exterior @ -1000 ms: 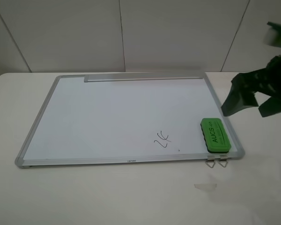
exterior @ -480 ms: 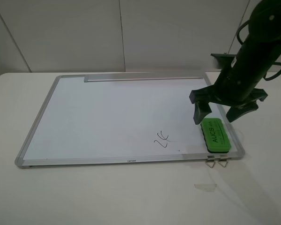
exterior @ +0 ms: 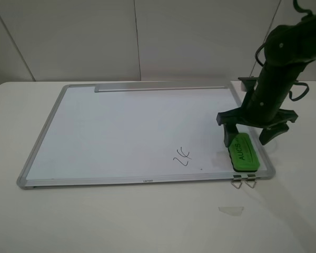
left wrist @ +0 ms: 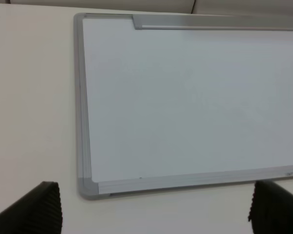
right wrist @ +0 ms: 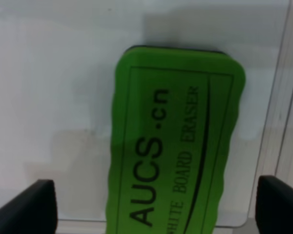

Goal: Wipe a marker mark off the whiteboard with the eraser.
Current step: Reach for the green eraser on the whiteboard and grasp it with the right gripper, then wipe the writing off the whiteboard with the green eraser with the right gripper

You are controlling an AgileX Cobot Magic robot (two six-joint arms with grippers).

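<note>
My right gripper grips the green eraser by its long sides near the ".cn" lettering (right wrist: 118,102) next, to wipe the marker mark away.
The whiteboard (exterior: 121,126) lies flat on the table, its metal tray strip (exterior: 160,88) along the far edge. The black marker mark (exterior: 182,155) sits near the board's front edge, right of centre. The green eraser (exterior: 243,152) (right wrist: 173,146) lies on the board's front right corner. My right gripper (exterior: 250,136) (right wrist: 154,204) hangs open right over the eraser's far end, one finger on each side, not touching it. My left gripper (left wrist: 154,209) is open above the table near the board's front left corner (left wrist: 88,186); it does not show in the exterior high view.
Two binder clips (exterior: 244,183) stick out from the board's front edge under the eraser. A small pale scrap (exterior: 231,210) lies on the white table in front of them. The right arm (exterior: 284,58) rises at the right edge.
The right arm swung in from the right edge and came down over the eraser; its fingers now straddle the eraser's far end. The eraser, mark and board have not moved.
</note>
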